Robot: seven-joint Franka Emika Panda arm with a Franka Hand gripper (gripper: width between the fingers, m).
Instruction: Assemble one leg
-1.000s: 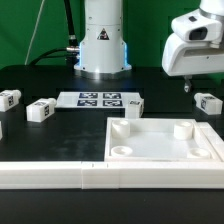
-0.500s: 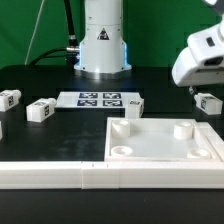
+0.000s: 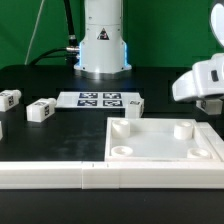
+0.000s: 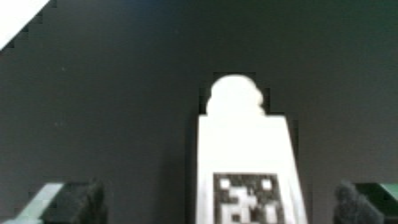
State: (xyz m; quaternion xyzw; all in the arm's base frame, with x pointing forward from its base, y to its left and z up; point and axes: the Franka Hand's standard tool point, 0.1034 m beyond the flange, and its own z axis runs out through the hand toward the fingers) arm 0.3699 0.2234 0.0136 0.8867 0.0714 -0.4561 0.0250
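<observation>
My gripper should close on the leg now, because its fingers reach down low on both sides of the tagged leg (image 3: 208,106) (image 4: 246,180). Closing now would hold the leg.
In the wrist view a white leg (image 4: 240,140) with a rounded peg end and a black-and-white tag lies on the black table. It sits between the two dark fingertips (image 4: 64,204) of my gripper (image 4: 217,206). The jaws are open, one finger on each side of the leg and apart from it. In the exterior view my gripper (image 3: 205,100) hangs low at the far right, behind the panel's right corner. It hides part of that leg there.
The big white panel (image 3: 150,148) with round corner sockets lies at front right, and a long white rail (image 3: 60,176) runs along the front. Other legs lie at the left (image 3: 41,110) (image 3: 10,98) and by the marker board (image 3: 131,107). The marker board (image 3: 95,100) lies before the robot base (image 3: 103,45).
My gripper has come down and moved toward the exterior view's right, from high above the right-hand leg to just over it. The parts on the table have not moved.
</observation>
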